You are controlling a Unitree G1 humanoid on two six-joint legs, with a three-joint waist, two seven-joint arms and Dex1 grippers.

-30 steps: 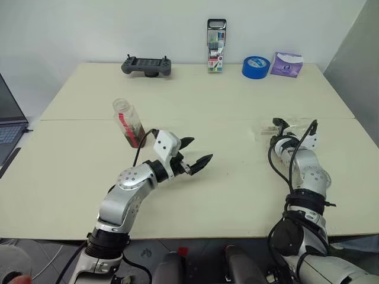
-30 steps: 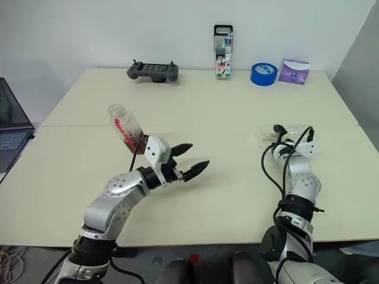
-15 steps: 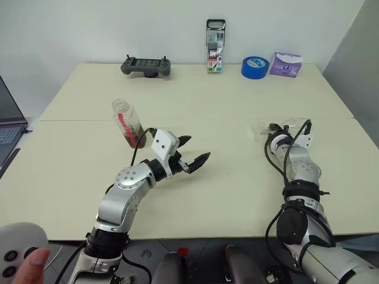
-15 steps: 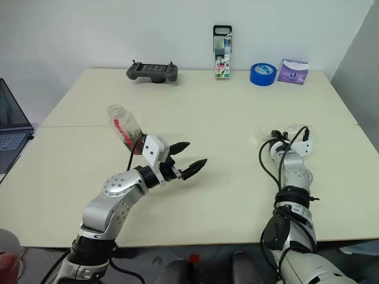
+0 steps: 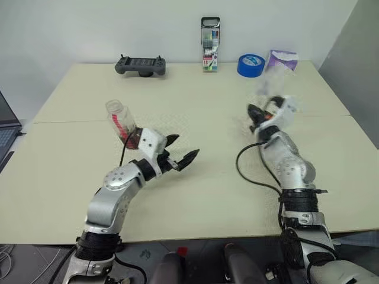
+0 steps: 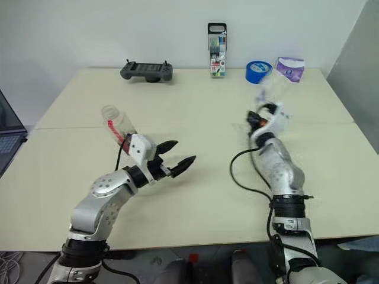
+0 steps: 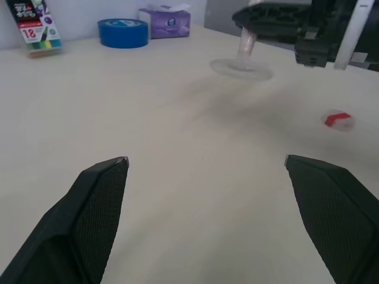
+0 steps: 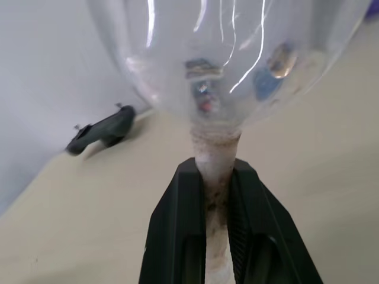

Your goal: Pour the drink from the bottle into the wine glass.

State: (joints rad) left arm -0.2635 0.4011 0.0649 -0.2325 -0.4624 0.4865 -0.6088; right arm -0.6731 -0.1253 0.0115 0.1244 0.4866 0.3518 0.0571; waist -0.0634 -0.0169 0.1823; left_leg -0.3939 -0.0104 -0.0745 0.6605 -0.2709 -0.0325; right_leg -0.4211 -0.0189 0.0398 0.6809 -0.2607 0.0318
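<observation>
I should keep the wine glass (image 5: 273,84) in my right gripper, because the glass is hanging above the tabletop. I should lower it about 10 cm and move it about 6 cm toward the middle of the table first, then let go.
The bottle (image 5: 122,122) stands upright on the table (image 5: 195,195), uncapped, with the dark drink (image 5: 131,139) in its lower end. Just in front of it, my left gripper (image 5: 182,149) hovers open and holds nothing. My right gripper (image 8: 216,168) is shut on the thin stem of the wine glass (image 8: 225,53). The glass is held up off the table, bowl upward, at centre right (image 5: 274,89). Its round foot (image 7: 241,66) hangs below the fingers (image 7: 284,18) in the left wrist view. The bowl looks empty.
Along the table's far edge stand a black game controller (image 5: 140,65), a tall marker-pen case (image 5: 209,44), a blue tape roll (image 5: 251,65) and a purple packet (image 5: 283,59). A small red piece (image 7: 337,120) lies on the table. A laptop (image 5: 5,127) sits at the left edge.
My right gripper closed on the glass lying on the table, then lifted it, swung it left and rolled it bowl-up. A person's hand with a remote has left the lower left corner.
</observation>
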